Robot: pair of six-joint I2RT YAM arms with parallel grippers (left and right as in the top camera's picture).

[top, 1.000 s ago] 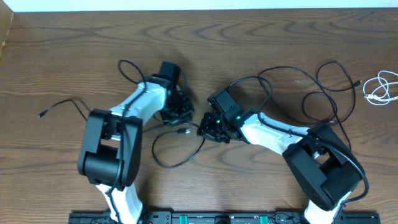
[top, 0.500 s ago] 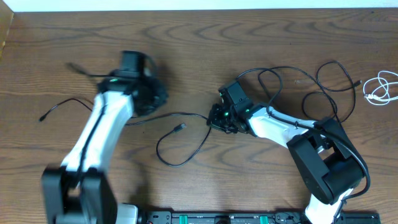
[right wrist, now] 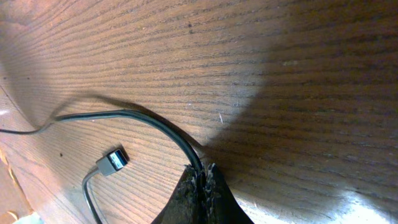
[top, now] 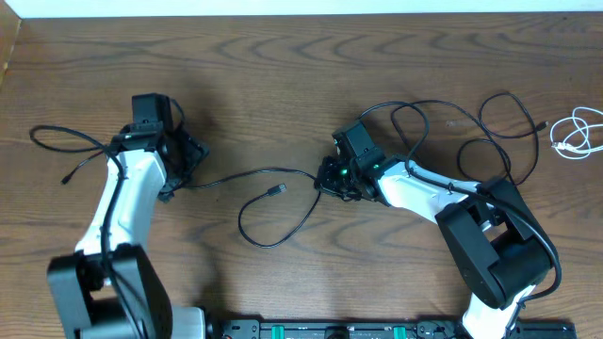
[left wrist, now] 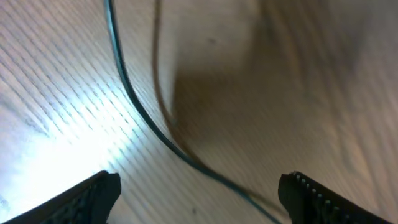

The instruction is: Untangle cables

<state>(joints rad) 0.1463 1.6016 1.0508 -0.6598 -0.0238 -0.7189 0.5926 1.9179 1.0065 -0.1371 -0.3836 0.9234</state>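
I should grab the part of the black cable below my left gripper with that gripper, so the plug stays free, and then bring it to my right gripper for untangling.
The long black cable (top: 252,175) runs across the table between my two grippers. Its plug end (top: 276,191) lies on the wood beside a loose loop (top: 268,241), and more loops trail off to the right (top: 490,141). My right gripper (top: 327,182) is shut on the black cable (right wrist: 158,124), which comes out right at the pinched fingertips (right wrist: 198,180); the plug (right wrist: 112,160) lies just left of them. My left gripper (left wrist: 199,198) is open above the wood, and a stretch of black cable (left wrist: 134,102) lies below it, untouched. The white cable (top: 577,132) lies bundled at the far right.
Thicker black arm wires (top: 61,139) arch off the left arm and over the right arm (top: 405,118). The table's far edge (top: 301,13) runs along the top, and the arms' base rail (top: 330,330) along the bottom.
My left arm swung left with its gripper open, not drawing the black cable along. My right gripper shifted slightly to the right and stayed shut on the cable.
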